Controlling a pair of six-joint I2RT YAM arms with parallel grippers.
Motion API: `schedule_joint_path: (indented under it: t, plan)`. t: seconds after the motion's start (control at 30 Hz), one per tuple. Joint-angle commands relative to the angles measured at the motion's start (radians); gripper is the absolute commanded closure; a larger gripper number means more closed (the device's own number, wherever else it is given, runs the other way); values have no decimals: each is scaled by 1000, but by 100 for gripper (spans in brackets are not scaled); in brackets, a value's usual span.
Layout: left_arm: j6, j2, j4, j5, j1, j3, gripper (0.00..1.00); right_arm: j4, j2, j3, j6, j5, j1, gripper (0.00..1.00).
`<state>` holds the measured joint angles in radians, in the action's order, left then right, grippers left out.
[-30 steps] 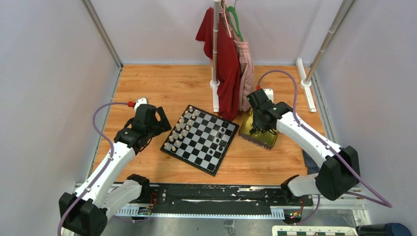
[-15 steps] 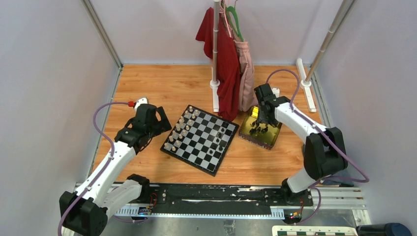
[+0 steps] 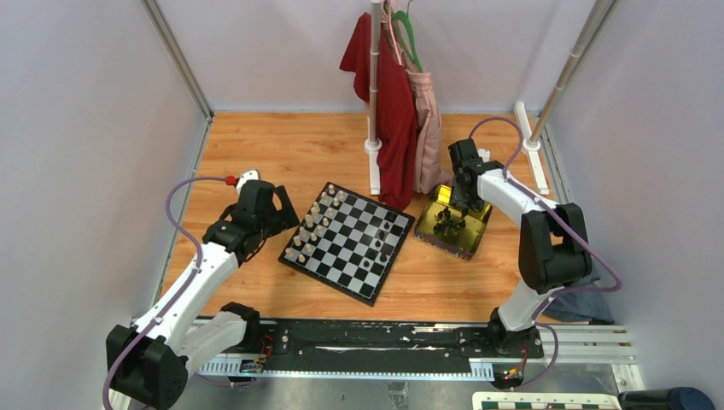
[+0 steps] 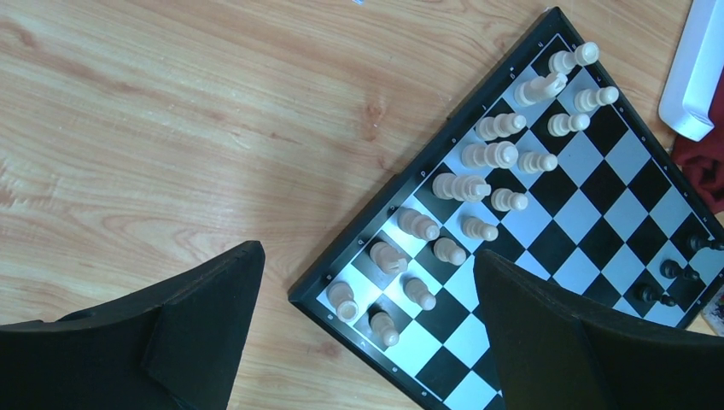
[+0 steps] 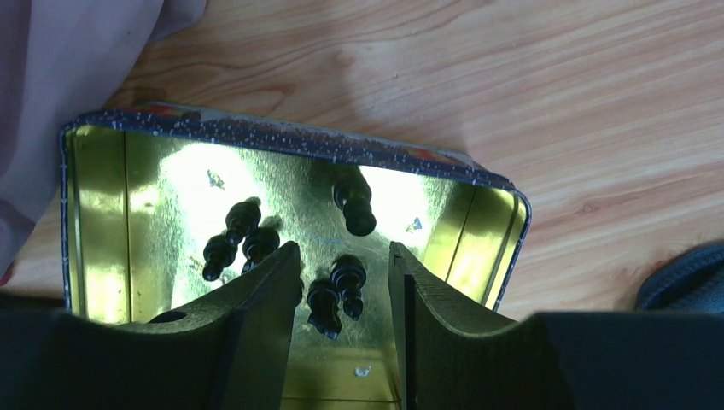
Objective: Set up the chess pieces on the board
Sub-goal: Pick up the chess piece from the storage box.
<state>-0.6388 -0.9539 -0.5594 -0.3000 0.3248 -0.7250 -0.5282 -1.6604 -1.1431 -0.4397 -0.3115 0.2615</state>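
Observation:
Next, my right gripper grabs the black chess piece by its narrow head [image 5: 352, 307], leaving its round base free to stand on a square.
The board [image 3: 352, 248] lies slanted mid-table. A few black chess pieces [image 3: 376, 246] stand along its right side, seen too in the left wrist view as black pieces [image 4: 674, 270] at the board's [image 4: 598, 196] far corner. More black pieces [image 5: 354, 203] lie loose in the gold tin tray [image 5: 94, 222]. My right gripper [image 5: 343, 249] hangs open over the tray [image 3: 471, 242], with two black pieces [image 5: 337, 290] lying between its fingers, ungripped. My left gripper [image 4: 369, 252] is wide open above the board's left corner, holding nothing.
Cream-white pieces [image 3: 311, 225] fill two rows on the board's left side. Red [image 3: 388, 102] and pink [image 3: 425, 128] garments hang on a rack just behind the board and tray; pink cloth [image 5: 77, 51] borders the tray. A dark cloth [image 3: 570, 306] lies near right.
The right arm has folded up, its elbow swinging in toward the table's back right, while its gripper stays over the tray. The left arm has not moved.

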Motion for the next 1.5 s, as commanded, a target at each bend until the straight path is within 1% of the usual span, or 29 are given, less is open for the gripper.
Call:
schedule_joint_path:
  t: [0.0, 0.27, 0.4, 0.53, 0.7, 0.83, 0.87, 0.93, 1.17, 1.47]
  plan:
    - [4, -14, 26, -14, 3, 6, 0, 12, -34, -36, 19, 15, -33, 53]
    - [-4, -33, 33, -14, 3, 4, 0, 22, -62, -45, 26, 45, -63, 54]
    - [-7, -39, 35, -14, 3, 2, 0, 26, -69, -44, 26, 55, -65, 58]
    - [-7, -45, 37, -14, 3, 4, 0, 28, -82, -49, 26, 61, -68, 69]
    - [-5, -45, 39, -13, 3, 8, 0, 28, -87, -49, 28, 60, -71, 77]
    - [1, -44, 38, -14, 3, 10, 0, 27, -84, -44, 28, 60, -71, 90]
    - [2, -44, 37, -14, 3, 11, 0, 25, -80, -42, 28, 60, -71, 96]
    - [4, -43, 35, -14, 3, 12, 0, 24, -75, -36, 27, 60, -71, 100]
    - [9, -25, 27, -14, 3, 15, 0, 11, -2, -18, 26, 64, -66, 100]
    - [19, 22, 1, -20, 3, 30, 0, -40, 135, 14, 33, 71, -35, 100]
